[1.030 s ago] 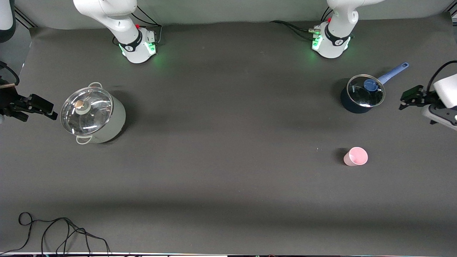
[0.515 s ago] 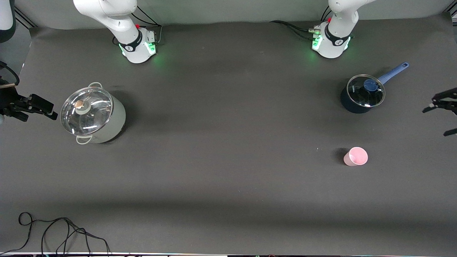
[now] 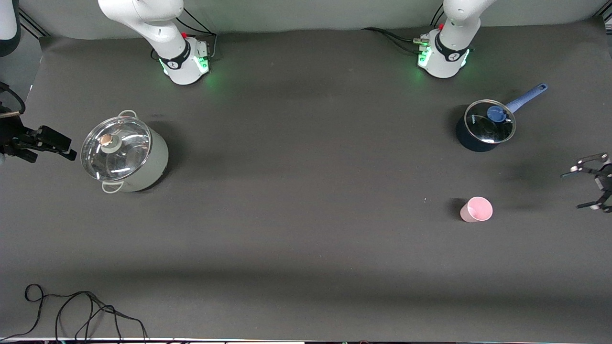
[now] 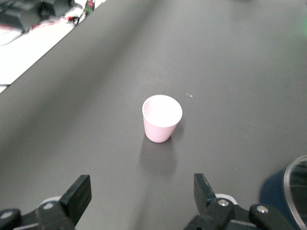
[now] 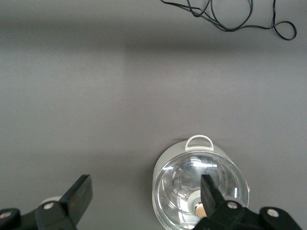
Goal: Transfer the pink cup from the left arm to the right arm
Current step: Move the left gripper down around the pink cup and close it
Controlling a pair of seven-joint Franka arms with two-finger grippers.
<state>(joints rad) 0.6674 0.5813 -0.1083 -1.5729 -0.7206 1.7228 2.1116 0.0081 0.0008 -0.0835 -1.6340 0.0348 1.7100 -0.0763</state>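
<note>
My left gripper is to hand the pink cup over to my right gripper, so next it needs to grab the cup by its side [image 3: 467,215] [image 4: 158,131].
The pink cup [image 3: 476,209] stands upright on the dark table toward the left arm's end, its mouth open upward. My left gripper [image 3: 570,191] hangs over the table edge at that end, well apart from the cup, open with nothing between its thin linkage fingers. The left wrist view has the cup [image 4: 161,119] ahead of the open left gripper [image 4: 142,191]. My right gripper [image 3: 72,149] waits open at the right arm's end, beside the grey-green pot. Its wrist view shows the right gripper [image 5: 146,191] open and empty.
A grey-green lidded pot [image 3: 123,152] stands toward the right arm's end. A blue saucepan [image 3: 485,125] with a glass lid sits farther from the front camera than the cup. A black cable [image 3: 81,310] lies at the near table edge.
The left gripper has swung from beside the blue saucepan to level with the cup, and its white wrist has left the view. The right arm and the cup have not moved.
</note>
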